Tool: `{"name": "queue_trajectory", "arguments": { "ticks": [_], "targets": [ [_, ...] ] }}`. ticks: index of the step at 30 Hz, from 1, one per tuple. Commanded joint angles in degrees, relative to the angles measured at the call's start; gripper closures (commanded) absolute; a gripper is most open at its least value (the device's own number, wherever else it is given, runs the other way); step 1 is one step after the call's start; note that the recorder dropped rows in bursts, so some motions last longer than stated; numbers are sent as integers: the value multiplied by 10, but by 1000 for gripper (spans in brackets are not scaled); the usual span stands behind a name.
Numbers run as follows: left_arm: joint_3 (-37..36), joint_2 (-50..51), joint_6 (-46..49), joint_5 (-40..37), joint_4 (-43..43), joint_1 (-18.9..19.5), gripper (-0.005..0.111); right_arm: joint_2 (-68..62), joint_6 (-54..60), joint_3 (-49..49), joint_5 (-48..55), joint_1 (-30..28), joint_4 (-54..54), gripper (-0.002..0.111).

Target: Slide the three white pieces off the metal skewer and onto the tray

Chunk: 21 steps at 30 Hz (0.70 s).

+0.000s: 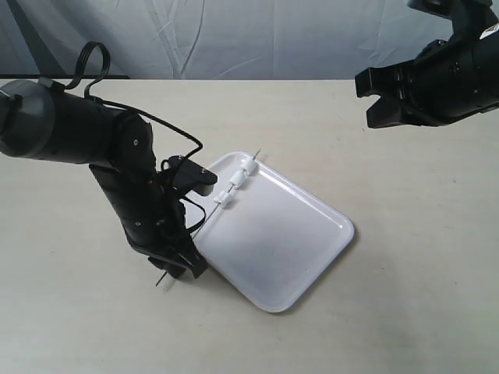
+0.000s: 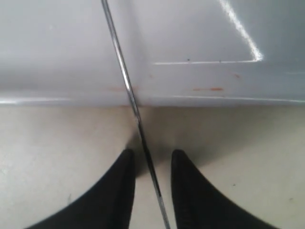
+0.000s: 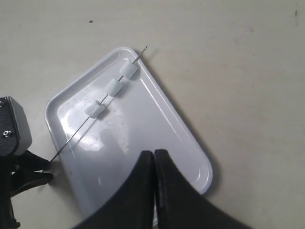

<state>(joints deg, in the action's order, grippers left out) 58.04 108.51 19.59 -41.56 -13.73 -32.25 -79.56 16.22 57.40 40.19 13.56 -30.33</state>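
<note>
My left gripper will next take hold of the metal skewer by its bare end (image 1: 161, 278), so that the white pieces stay free to slide off onto the tray (image 1: 273, 241).
The white tray (image 1: 273, 241) lies on the table, turned at an angle. Along its far-left rim lies the metal skewer (image 3: 73, 135), carrying the three white pieces (image 3: 128, 69) (image 3: 114, 87) (image 3: 96, 109) spaced apart over the tray (image 3: 138, 124). My left gripper (image 1: 175, 269) is low at the tray's near-left corner. In the left wrist view it (image 2: 151, 153) is open, and the skewer (image 2: 128, 86) runs between its fingers (image 2: 125, 191) with a gap on each side. My right gripper (image 1: 374, 97) hangs shut and empty, high at the back right, and the right wrist view looks down past it (image 3: 154, 153).
A black cable (image 1: 168, 128) loops off the left arm near the tray's far-left rim. Pale cloth hangs behind the table's back edge (image 1: 234, 78). Bare beige tabletop (image 1: 405, 296) surrounds the tray.
</note>
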Motion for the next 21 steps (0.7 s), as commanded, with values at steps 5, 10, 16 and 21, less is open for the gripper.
{"name": "queue_trajectory", "arguments": {
  "ticks": [5,10,16,21],
  "targets": [
    [2,1,-18,13,7,-4,98,-1,4,4,-20,2,1,109],
    [2,1,-14,28,5,-4,107,-1,4,4,-18,2,0,109],
    [2,1,-18,3,6,-4,107,-1,4,4,28,2,-17,109],
    [-4,-27,-73,-29,47,-4,107,-2,4,-15,30,2,-52,109]
  ]
}}
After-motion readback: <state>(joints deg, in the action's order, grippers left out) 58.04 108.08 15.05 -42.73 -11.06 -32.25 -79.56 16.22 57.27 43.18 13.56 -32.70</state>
